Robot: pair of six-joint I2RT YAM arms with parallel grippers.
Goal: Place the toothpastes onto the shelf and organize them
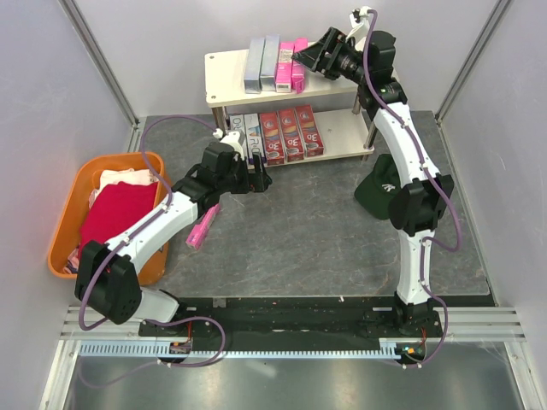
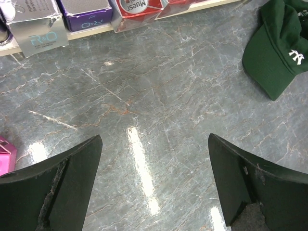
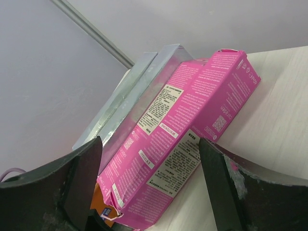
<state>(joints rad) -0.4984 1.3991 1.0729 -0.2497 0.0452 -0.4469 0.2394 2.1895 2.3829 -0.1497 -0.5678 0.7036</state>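
The pink box on the tabletop should next be gripped by its shelf-side end point(image 1: 208, 214) point(image 2: 5, 156) with my left gripper, which leaves the opposite end free for handing it over.
The shelf point(image 1: 224, 67) stands at the back of the table. Its top board point(image 3: 281, 115) holds two silver-grey toothpastes point(image 1: 263, 63) point(image 3: 126, 103) and two pink ones point(image 1: 291, 65) point(image 3: 190, 127) side by side. On the lower tier lie dark and white boxes point(image 1: 243, 135) and three red "3D" boxes point(image 1: 291, 134). Another pink box point(image 1: 202, 227) point(image 2: 6, 158) lies on the table. My right gripper point(image 1: 301, 56) point(image 3: 150, 142) is open, its jaws straddling the near ends of the pink boxes. My left gripper point(image 1: 256, 177) point(image 2: 154, 159) hangs open over bare table in front of the lower tier.
An orange basket point(image 1: 61, 231) with a red cloth point(image 1: 115, 213) sits at the left. A dark green cap point(image 1: 380, 192) point(image 2: 279, 48) lies right of centre. Ends of lower-tier boxes point(image 2: 38, 33) show at the top of the left wrist view.
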